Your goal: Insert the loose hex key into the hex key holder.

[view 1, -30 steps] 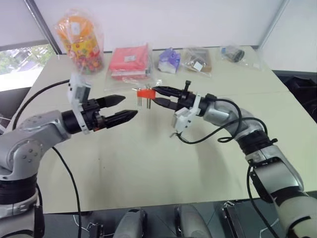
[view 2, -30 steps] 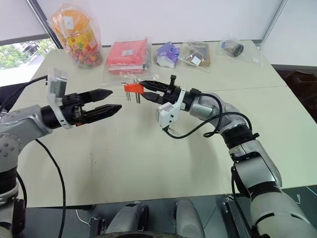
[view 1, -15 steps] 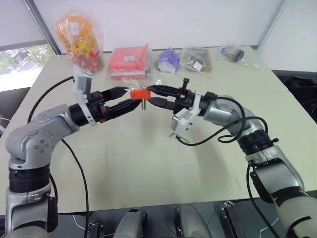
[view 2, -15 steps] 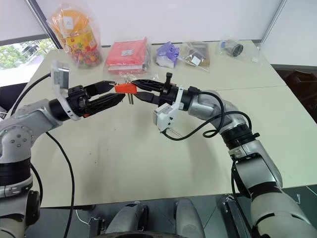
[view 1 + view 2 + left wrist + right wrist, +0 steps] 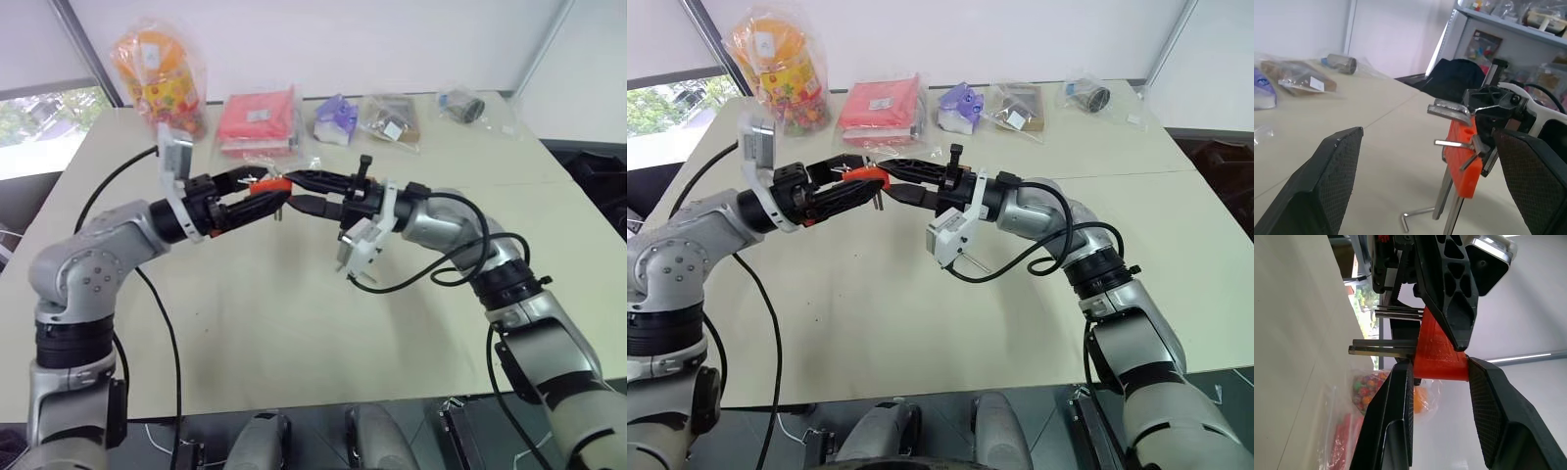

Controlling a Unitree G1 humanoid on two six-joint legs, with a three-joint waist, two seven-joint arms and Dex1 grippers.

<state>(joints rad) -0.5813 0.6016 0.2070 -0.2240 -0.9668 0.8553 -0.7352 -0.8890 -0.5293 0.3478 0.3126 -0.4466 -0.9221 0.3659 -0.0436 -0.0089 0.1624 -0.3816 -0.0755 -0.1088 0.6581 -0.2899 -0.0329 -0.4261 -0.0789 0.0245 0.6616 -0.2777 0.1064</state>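
My left gripper grabs the hex key holder by its flat sides next, so the holder's holes stay free for the loose key (image 5: 1418, 214).
My right gripper (image 5: 294, 189) is shut on the hex key holder (image 5: 272, 184), a small orange-red block with thin metal keys sticking out, and holds it above the table. In the right wrist view the holder (image 5: 1440, 352) sits pinched between the two pads. My left gripper (image 5: 269, 191) stands open, one finger on each side of the holder (image 5: 1463, 159). Several hex keys, thin L-shaped rods, stick down out of the holder.
Along the table's far edge stand a bag of coloured sweets (image 5: 157, 73), a red packet (image 5: 257, 117), a purple packet (image 5: 336, 119) and clear bags (image 5: 392, 119) (image 5: 468, 105). A crumpled clear bag (image 5: 294, 162) lies just behind the grippers. Cables hang from both wrists.
My left gripper has moved right toward the right gripper, and its open fingers now bracket the holder. The right gripper has drawn the holder slightly left and up.
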